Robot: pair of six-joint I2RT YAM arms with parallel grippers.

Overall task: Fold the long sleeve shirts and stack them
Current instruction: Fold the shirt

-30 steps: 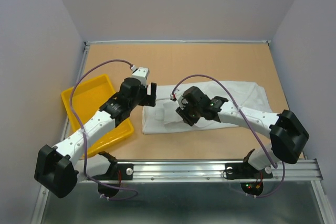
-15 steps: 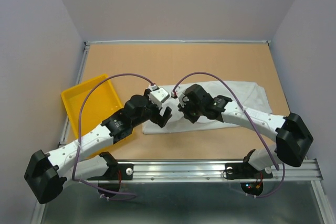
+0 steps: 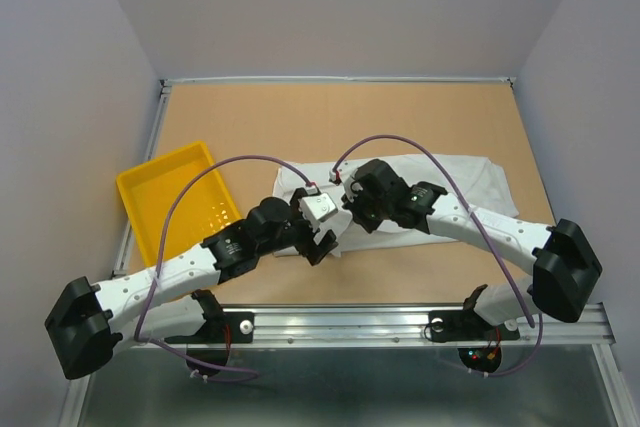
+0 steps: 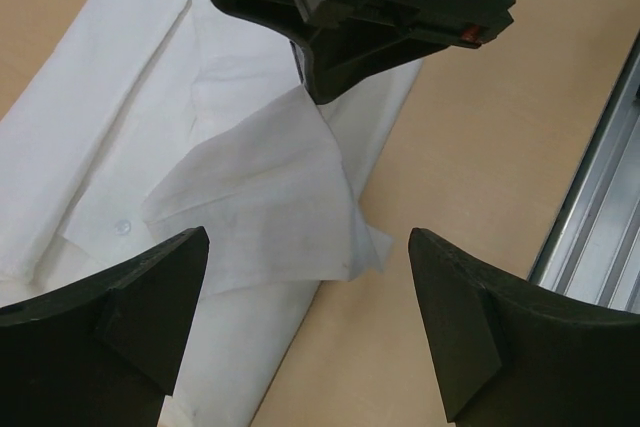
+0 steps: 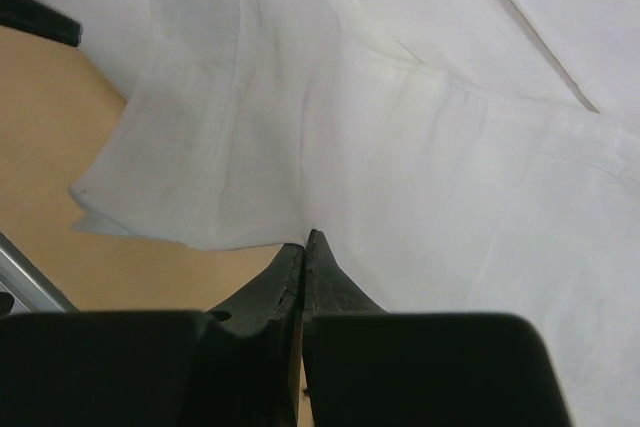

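Observation:
I should next grab the raised flap of the shirt by the flap's loose end with my left gripper, then draw the shirt point(image 3: 455, 179) straight and fold it over.
A white long sleeve shirt point(image 3: 455, 179) lies partly folded on the brown table, right of centre. My right gripper point(image 3: 347, 215) is shut on a thin flap of the shirt point(image 5: 400, 127) at its near-left end; the closed tips point(image 5: 303, 239) pinch the fabric edge and hold it slightly raised. The left wrist view shows that flap point(image 4: 260, 197) hanging from the right gripper point(image 4: 322, 82). My left gripper point(image 3: 325, 244) hovers just beside it, open, straddling the shirt's near corner and bare table point(image 4: 308, 247), holding nothing. The arms hide the shirt's left part from above.
A yellow plastic tray point(image 3: 130, 192) sits at the table's left side, under the left arm's cable. The metal rail point(image 3: 400, 322) runs along the near edge, and it also shows in the left wrist view point(image 4: 600, 217). Grey walls enclose the table.
My left arm swung right, from beside the tray to the shirt's near-left corner, staying open. My right gripper closed on the shirt's flap.

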